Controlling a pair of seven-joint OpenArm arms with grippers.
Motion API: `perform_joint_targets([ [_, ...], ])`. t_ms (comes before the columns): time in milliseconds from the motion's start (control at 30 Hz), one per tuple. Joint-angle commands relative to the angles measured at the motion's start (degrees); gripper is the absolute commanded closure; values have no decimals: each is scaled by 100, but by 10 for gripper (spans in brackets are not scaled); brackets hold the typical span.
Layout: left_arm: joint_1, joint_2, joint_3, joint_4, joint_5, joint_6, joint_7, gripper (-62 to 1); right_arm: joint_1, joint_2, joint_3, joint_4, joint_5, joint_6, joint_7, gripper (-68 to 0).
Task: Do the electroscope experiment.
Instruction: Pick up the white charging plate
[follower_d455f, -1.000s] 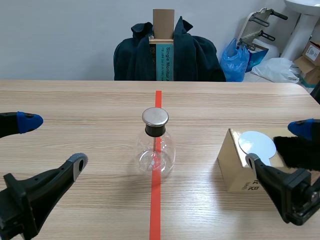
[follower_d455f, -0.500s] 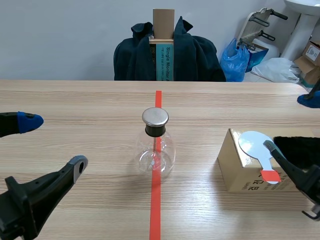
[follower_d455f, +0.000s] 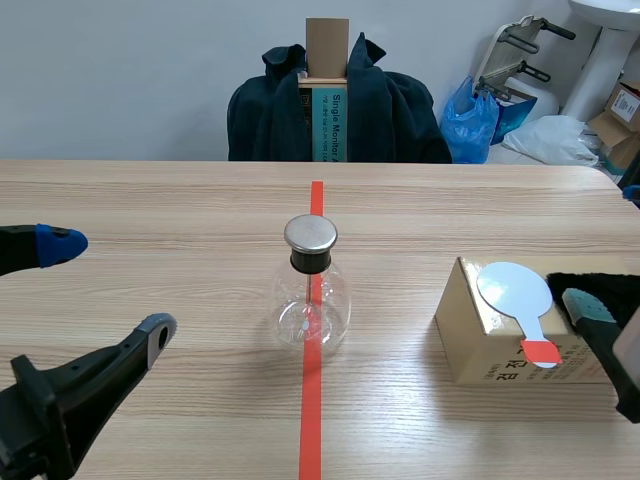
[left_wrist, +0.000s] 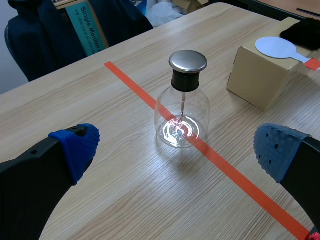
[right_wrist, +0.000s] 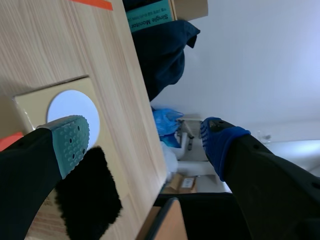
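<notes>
My right gripper is going to grab the paddle next by its narrow red handle tip (follower_d455f: 541, 352), because the paddle's white disc spreads wide and round.
The electroscope, a clear glass flask (follower_d455f: 311, 300) with a metal cap (follower_d455f: 310, 234), stands on the red tape line at the table's middle. On a cardboard box (follower_d455f: 478, 345) at the right lie a white disc paddle (follower_d455f: 514, 288) with a red handle tip and a black fur cloth (follower_d455f: 603, 292). My left gripper (follower_d455f: 100, 290) is open, well left of the flask; in the left wrist view the flask (left_wrist: 181, 117) stands ahead of the left gripper (left_wrist: 177, 148). My right gripper (right_wrist: 145, 140) is open and rolled sideways beside the box, its teal pad (follower_d455f: 588, 305) over the fur (right_wrist: 87, 200).
A chair draped with a dark jacket (follower_d455f: 270, 105) and a tall cardboard box (follower_d455f: 327, 85) stand behind the table's far edge. Blue bags (follower_d455f: 478, 120) and other clutter sit at the back right. Bare wood surrounds the flask.
The right arm has drawn back toward the right edge and rolled, uncovering the paddle's red handle and the box front. The left arm and the flask have not moved.
</notes>
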Motion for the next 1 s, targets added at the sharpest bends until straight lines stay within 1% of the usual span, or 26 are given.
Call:
perform_joint_targets([
  [0, 28, 0, -7, 118, -57, -9, -83, -623, -120, -44, 74, 46, -94, -162, 39, -455],
  [100, 28, 0, -7, 118, -57, -7, -83, -623, -201, -236, 74, -90, -470, -470, 48, -456],
  [167, 28, 0, -7, 118, -57, -7, -85, -623, -199, -400, 63, -286, -807, -678, 70, -456],
  [267, 28, 0, -7, 118, -57, -7, -85, -623, -192, -581, 52, -717, -1362, -966, 229, -456],
  [333, 28, 0, -7, 118, -57, -7, -85, -623, -179, -658, 52, -1021, -1523, -1161, 450, -457],
  [433, 28, 0, -7, 118, -57, -9, -83, -623, -109, -767, 52, -1414, -1755, -1534, 761, -492],
  [533, 28, 0, -7, 118, -57, -9, -83, -623, 35, -892, 52, -1742, -2022, -1893, 863, -548],
  [567, 28, 0, -7, 118, -57, -9, -85, -623, 109, -931, 50, -1840, -2100, -1991, 863, -573],
  [633, 28, 0, -7, 118, -57, -9, -83, -623, 251, -988, -13, -2024, -2267, -2096, 857, -609],
  [700, 28, 0, -7, 118, -57, -9, -83, -623, 400, -1016, -118, -2199, -2317, -2253, 855, -622],
  [833, 28, 0, -7, 118, -57, -9, -83, -623, 686, -1016, -387, -2529, -2356, -2522, 776, -622],
  [967, 28, 0, -7, 118, -57, -9, -85, -623, 942, -1016, -737, -2761, -2356, -2754, 461, -622],
])
